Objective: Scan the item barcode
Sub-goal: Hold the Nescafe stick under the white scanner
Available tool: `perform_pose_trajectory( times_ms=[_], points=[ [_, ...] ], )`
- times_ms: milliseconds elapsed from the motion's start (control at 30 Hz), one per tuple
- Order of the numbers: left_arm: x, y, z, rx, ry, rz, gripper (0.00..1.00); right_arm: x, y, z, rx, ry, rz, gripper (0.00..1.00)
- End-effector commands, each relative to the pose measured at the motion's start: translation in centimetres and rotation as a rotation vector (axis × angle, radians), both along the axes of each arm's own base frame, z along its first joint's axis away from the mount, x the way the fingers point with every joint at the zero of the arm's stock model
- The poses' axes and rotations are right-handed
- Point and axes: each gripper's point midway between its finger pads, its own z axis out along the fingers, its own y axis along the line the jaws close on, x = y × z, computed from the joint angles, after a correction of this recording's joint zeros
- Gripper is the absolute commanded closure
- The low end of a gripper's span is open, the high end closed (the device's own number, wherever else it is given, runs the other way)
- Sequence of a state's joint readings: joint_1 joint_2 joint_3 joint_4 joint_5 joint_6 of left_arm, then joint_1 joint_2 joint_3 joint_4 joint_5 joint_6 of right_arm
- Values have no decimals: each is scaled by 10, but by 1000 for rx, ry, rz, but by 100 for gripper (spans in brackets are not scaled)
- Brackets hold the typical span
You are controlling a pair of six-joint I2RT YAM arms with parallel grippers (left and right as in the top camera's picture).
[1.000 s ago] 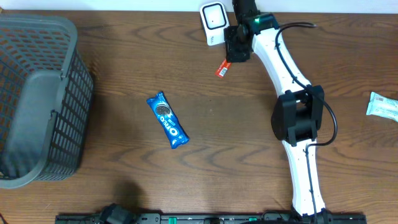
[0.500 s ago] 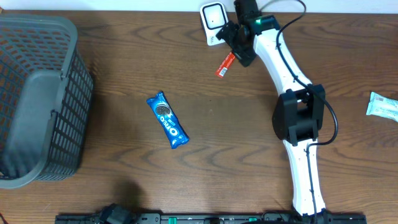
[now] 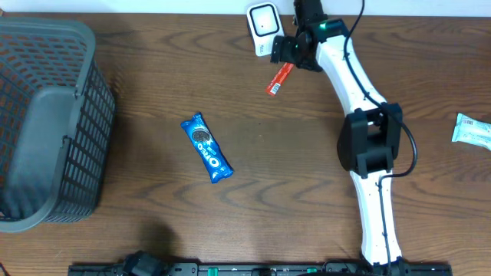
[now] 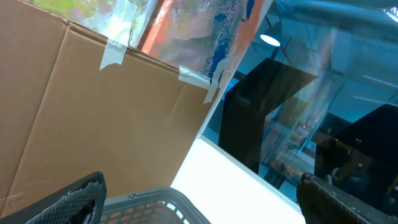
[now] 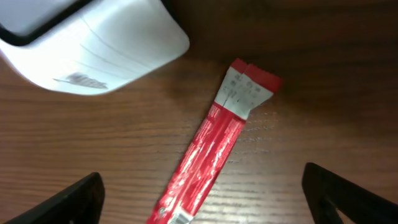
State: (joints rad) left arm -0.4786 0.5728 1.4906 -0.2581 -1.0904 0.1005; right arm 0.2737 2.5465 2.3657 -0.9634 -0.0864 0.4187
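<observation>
My right gripper will next hold the red stick packet across its narrow middle (image 3: 283,75) (image 5: 206,154), so that both printed ends stay uncovered for scanning the barcode.
A red stick packet (image 3: 279,79) lies flat on the brown table just in front of the white barcode scanner (image 3: 263,23). My right gripper (image 3: 294,50) hovers above the packet's far end, open and holding nothing. The right wrist view shows the packet (image 5: 217,143) lying diagonally between my two wide-apart fingertips (image 5: 62,202), with the scanner (image 5: 93,43) at the upper left. My left gripper (image 4: 205,205) is open and empty, pointing off the table over the basket's rim (image 4: 161,200). The overhead view does not show it.
A blue Oreo pack (image 3: 205,148) lies mid-table. A grey mesh basket (image 3: 46,123) fills the left side. A pale green-and-white packet (image 3: 472,130) lies at the right edge. The right arm (image 3: 368,146) runs from the near edge up to the scanner.
My right gripper has turned above the red packet, which still rests on the table. The gripper has dipped a little towards the table.
</observation>
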Motion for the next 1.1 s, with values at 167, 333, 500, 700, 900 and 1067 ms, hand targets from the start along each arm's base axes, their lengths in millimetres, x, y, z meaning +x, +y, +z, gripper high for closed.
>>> perform_pose_trajectory(
  times_ms=[167,333,500,700,900,1067],
  points=[
    [-5,3,0,-14,-17,4,2,-6,-2,-69,-165,55,30,9],
    [-5,3,0,-14,-18,4,2,-3,-12,-72,-204,43,-49,23],
    [-5,3,0,-14,-17,4,2,-11,-16,-75,-221,79,-53,40],
    [-5,3,0,-14,-17,4,2,-25,-15,-90,-235,142,-39,80],
    [-5,3,0,-14,-17,4,2,-49,-12,-97,-260,229,-42,99],
    [-5,3,0,-14,-18,4,2,-63,3,-69,-220,254,-10,99]
  ],
)
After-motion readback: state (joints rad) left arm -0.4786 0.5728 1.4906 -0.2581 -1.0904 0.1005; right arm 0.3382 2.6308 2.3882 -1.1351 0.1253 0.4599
